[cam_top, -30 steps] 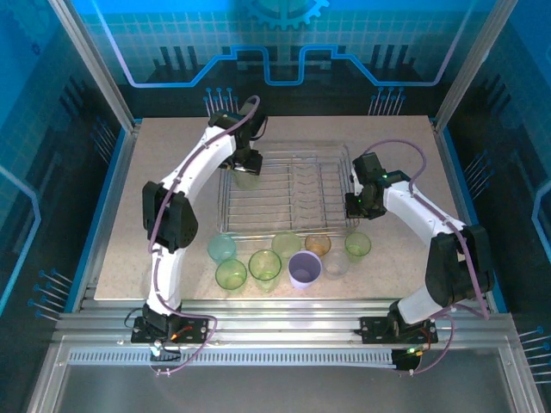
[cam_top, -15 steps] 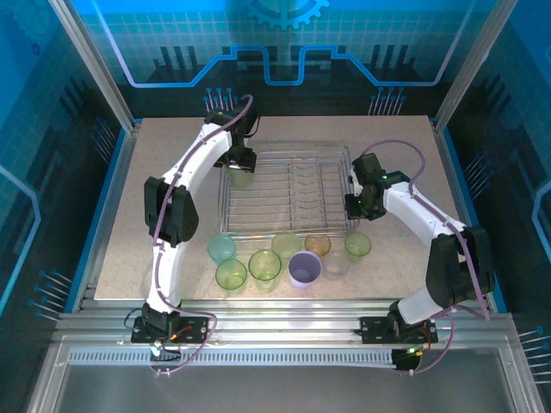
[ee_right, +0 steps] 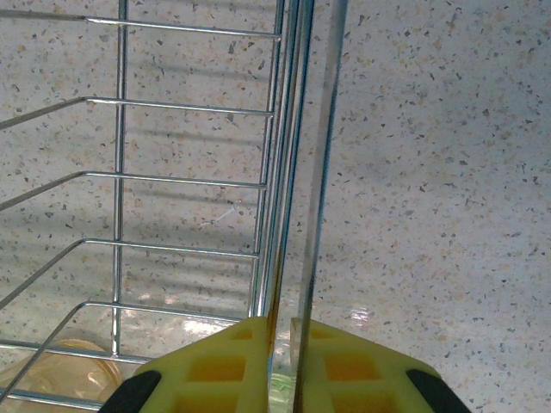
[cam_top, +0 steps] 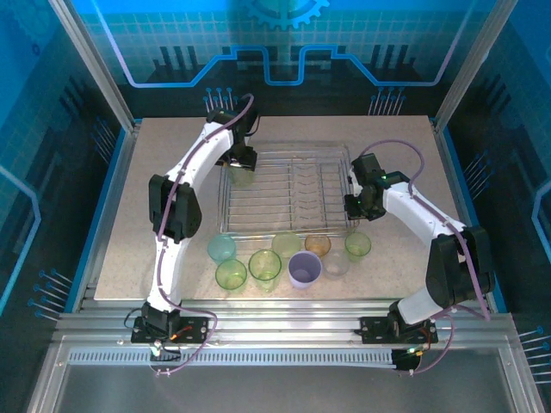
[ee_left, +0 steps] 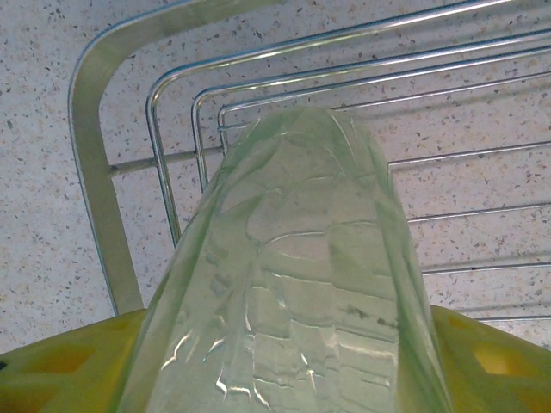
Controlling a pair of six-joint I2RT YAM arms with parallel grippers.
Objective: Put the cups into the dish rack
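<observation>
The far end of the pale green cup is inside the rack's corner wires, above the bottom of the rack. My left gripper should open.
My left gripper (cam_top: pixel 240 165) is shut on a pale green cup (cam_top: pixel 242 177) over the far-left corner of the dish rack (cam_top: pixel 284 156). In the left wrist view that cup (ee_left: pixel 297 258) stands between my yellow fingers (ee_left: pixel 60 361), above the rack's corner rim (ee_left: pixel 90 172). My right gripper (cam_top: pixel 354 206) sits at the rack's right side. Its jaws (ee_right: pixel 282 331) are pinched around the side rail (ee_right: pixel 288 129) with a thin gap. Several cups stand in front of the rack: teal (cam_top: pixel 221 249), green (cam_top: pixel 264 264), purple (cam_top: pixel 304 268), amber (cam_top: pixel 318 244), clear (cam_top: pixel 336 263).
More green cups (cam_top: pixel 231 274) (cam_top: pixel 357 244) stand at the ends of that group, the right one just under my right wrist. The amber cup (ee_right: pixel 47 379) shows through the rack's wires. Bare speckled tabletop (cam_top: pixel 396 146) lies right of the rack.
The left gripper has carried the green cup slightly left toward the rack's far-left corner, and its elbow has swung in. The right gripper stays at the rack's side rail.
</observation>
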